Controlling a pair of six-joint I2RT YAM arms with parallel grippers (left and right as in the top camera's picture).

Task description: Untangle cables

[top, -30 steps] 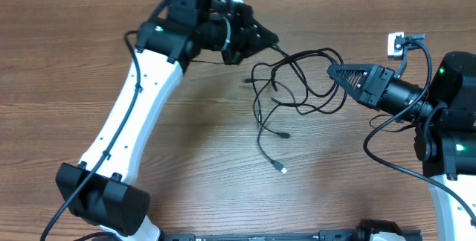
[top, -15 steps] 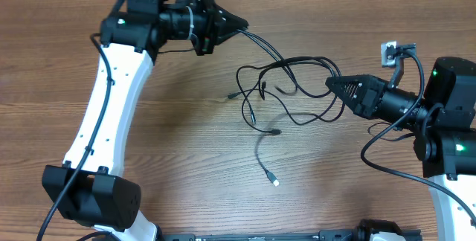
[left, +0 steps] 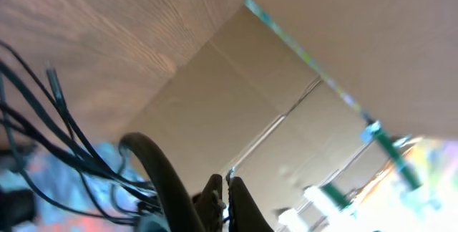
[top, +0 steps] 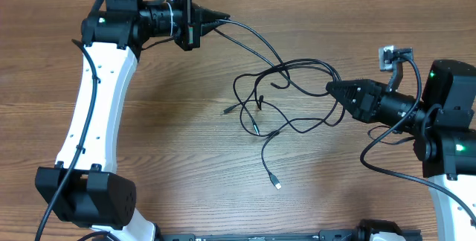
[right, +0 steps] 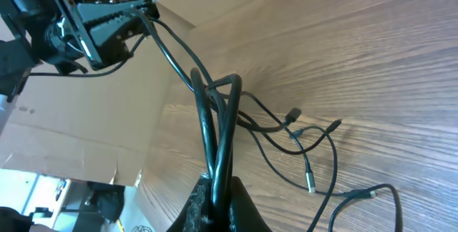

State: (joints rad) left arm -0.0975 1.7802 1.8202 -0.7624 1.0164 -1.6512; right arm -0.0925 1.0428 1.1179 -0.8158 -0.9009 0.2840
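Observation:
My left gripper should keep holding the piece of cable for now, since the cable slopes from my raised fingers far down into the tangle. It needs to move about 9 cm across, away from the tangle, and about 4 cm down before it lets go.
A tangle of thin black cables (top: 286, 92) hangs stretched between my two grippers above the wooden table (top: 186, 166). My left gripper (top: 222, 19) at the back left is shut on two cable strands that run right and down into the tangle. My right gripper (top: 332, 88) at the right is shut on several strands (right: 218, 139). Loose ends with small plugs (top: 277, 185) lie on the table below the tangle. In the left wrist view the shut fingers (left: 227, 189) point away from the table, with cables (left: 64, 139) at the left.
Cardboard walls (right: 79, 139) stand behind the table's far edge. A small white connector block (top: 387, 55) sits on the right arm. The arm bases stand at the near left (top: 85, 200) and near right (top: 450, 159).
My left gripper has pulled its cable strands further left and back, away from the tangle. The tangle has spread out and stretched. My right gripper has stayed nearly in place.

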